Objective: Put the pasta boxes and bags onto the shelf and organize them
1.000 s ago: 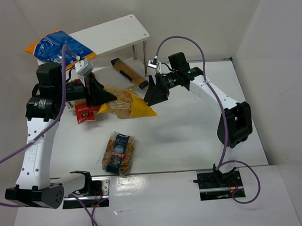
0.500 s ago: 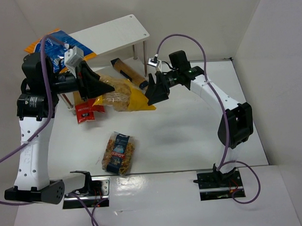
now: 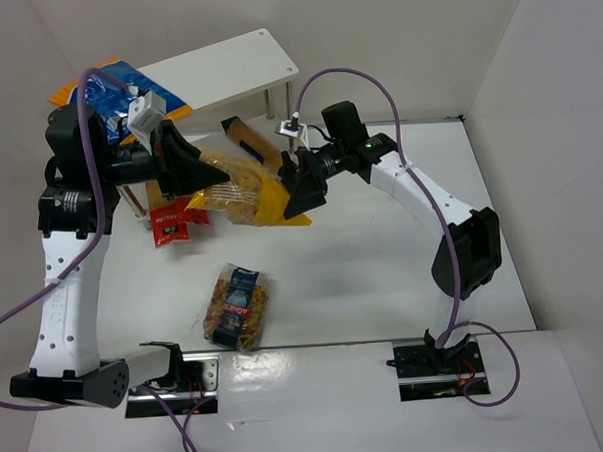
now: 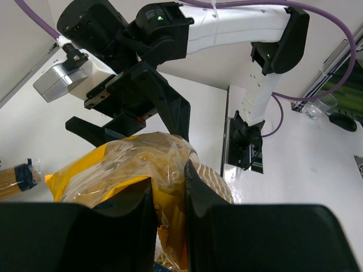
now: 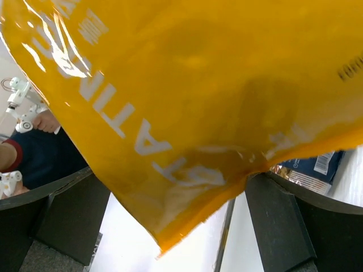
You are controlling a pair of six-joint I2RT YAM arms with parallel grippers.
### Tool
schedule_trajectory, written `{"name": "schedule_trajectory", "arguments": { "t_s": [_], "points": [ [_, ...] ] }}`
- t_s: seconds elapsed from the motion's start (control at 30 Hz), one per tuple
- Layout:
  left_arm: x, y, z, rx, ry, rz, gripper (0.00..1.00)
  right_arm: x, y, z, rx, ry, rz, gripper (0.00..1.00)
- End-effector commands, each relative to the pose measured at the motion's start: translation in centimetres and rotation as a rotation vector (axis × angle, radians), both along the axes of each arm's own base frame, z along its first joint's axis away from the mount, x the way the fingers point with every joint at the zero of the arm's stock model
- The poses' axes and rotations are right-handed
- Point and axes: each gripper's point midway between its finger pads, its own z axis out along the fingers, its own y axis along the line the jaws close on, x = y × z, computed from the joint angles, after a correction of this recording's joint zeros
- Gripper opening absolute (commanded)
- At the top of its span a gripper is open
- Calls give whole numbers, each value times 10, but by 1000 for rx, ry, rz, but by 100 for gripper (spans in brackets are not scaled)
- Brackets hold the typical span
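Observation:
The yellow bag's loose end (image 3: pixel 282 203) (image 5: pixel 177 199) is opposite my left gripper, and my right gripper will grab it next. Then my right gripper can take over the bag and put it on the shelf top.
My left gripper (image 3: pixel 216 176) is shut on the yellow bag with a clear pasta window (image 3: pixel 242 191) and holds it in the air in front of the white shelf (image 3: pixel 225 67). In the left wrist view its fingers (image 4: pixel 133 207) pinch the bag (image 4: pixel 113 170). My right gripper (image 3: pixel 294 189) is open at the bag's right end. In the right wrist view the bag's edge (image 5: pixel 187 102) hangs between the wide-apart jaws. A blue-and-orange bag (image 3: pixel 115 89) lies on the shelf's left end. Red spaghetti packs (image 3: pixel 171 224) lie below it. A long clear pack of spaghetti (image 3: pixel 250 138) lies under the shelf.
A small clear blue-labelled bag (image 3: pixel 235 307) lies on the table (image 3: pixel 364 273) in front of the arms. White walls close in the back and both sides. The shelf's thin metal legs (image 3: pixel 268 102) stand just behind the held bag.
My left gripper has lifted the yellow bag a little higher. My right gripper has moved left, its open jaws now at the bag's right end.

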Motion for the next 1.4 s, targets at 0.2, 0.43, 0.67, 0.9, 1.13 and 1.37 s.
{"name": "schedule_trajectory", "arguments": {
  "t_s": [0.2, 0.43, 0.67, 0.9, 1.13, 1.37],
  "points": [
    [13, -3, -12, -17, -85, -46, 0, -48, -2, 59, 133, -64, 193, 100],
    [17, -3, -17, -18, -55, -46, 0, -67, 18, 47, 123, -34, 269, 63],
    [27, -3, -31, -15, -33, -23, 0, -79, 28, 44, 161, -77, 307, 0],
    [47, 15, -63, 103, -89, 191, 47, -36, -3, 63, 135, -222, 60, 0],
    [69, 39, -99, 222, -94, 389, 96, -40, -24, 72, 145, -291, -27, 0],
    [56, 54, -104, 286, -126, 467, 99, -52, -34, 84, 182, -332, -12, 0]
  ]
}}
